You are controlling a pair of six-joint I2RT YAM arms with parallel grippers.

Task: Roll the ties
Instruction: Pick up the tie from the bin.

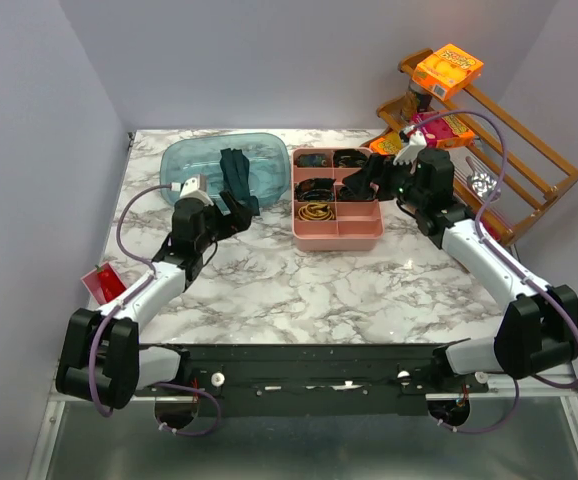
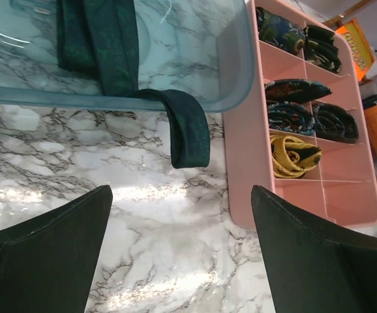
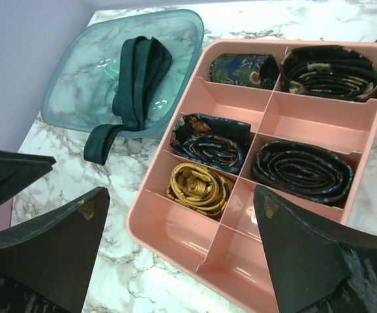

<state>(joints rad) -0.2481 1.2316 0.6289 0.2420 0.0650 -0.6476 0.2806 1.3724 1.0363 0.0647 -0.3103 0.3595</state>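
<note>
My left gripper takes hold of the dark teal-green tie by its end hanging over the tray's rim point(image 1: 254, 209) point(image 2: 190, 141) next, to stretch the tie flat for rolling.
A dark teal-green tie point(image 1: 237, 178) lies in a translucent blue-green tray point(image 1: 194, 160). One end hangs over the tray's rim onto the marble point(image 2: 188, 127). A pink divided box point(image 1: 337, 232) holds several coiled ties, among them a gold one point(image 3: 198, 186); its two nearest compartments are bare. My left gripper point(image 2: 180, 192) is open and empty, just in front of the hanging tie end, and shows from above too point(image 1: 237, 212). My right gripper point(image 3: 180, 190) is open and empty, above the pink box's right side.
A wooden rack point(image 1: 509, 170) at the back right holds an orange box point(image 1: 449, 70) and snack packets. A red object point(image 1: 104, 283) lies at the table's left edge. The tray and pink box stand side by side. Grey walls enclose the table.
</note>
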